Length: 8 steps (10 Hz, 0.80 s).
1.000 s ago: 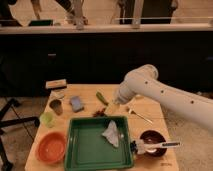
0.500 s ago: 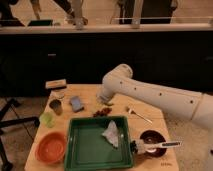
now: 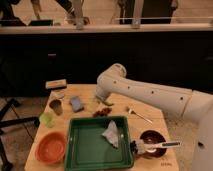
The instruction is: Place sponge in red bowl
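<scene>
Next, my gripper grabs the light-blue sponge by its edge to set it in the red bowl.
The light-blue sponge lies on the wooden table, left of centre toward the back. At the front left corner sits the orange-red bowl, which looks empty. My white arm reaches in from the right, bends at its elbow and points down. Its gripper hangs low over the table, a short way right of the sponge and apart from it. It is open and holds nothing.
A big green tray with a pale cloth fills the front middle. A dark brown bowl with a utensil stands right of it. A tan block, a small cup, a green item, red bits and a fork lie around.
The arm has swung left across the table, bringing the gripper from right of centre to just beside the sponge. The objects have not moved.
</scene>
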Each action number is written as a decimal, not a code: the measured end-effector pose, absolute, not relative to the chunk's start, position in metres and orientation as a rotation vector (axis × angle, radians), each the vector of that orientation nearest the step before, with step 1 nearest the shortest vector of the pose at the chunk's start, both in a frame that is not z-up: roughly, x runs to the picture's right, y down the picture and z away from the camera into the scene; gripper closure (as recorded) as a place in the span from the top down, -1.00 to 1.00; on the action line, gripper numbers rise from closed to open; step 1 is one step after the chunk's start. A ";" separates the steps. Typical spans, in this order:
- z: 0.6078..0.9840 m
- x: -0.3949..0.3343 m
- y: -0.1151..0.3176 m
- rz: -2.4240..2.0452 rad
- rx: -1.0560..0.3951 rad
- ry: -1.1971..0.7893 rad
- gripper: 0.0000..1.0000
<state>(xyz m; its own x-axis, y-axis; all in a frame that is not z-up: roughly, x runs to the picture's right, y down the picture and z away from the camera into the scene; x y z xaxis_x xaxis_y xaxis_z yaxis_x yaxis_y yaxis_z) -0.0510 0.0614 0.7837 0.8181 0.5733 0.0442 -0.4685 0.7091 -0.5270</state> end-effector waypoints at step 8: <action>0.815 -0.093 0.081 0.751 -0.533 -0.261 0.60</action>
<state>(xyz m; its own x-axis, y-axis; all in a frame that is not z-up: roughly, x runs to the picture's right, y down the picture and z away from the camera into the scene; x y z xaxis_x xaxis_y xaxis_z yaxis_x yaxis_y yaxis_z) -0.0926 0.0813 0.8151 0.7075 0.7057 0.0379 -0.5767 0.6075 -0.5463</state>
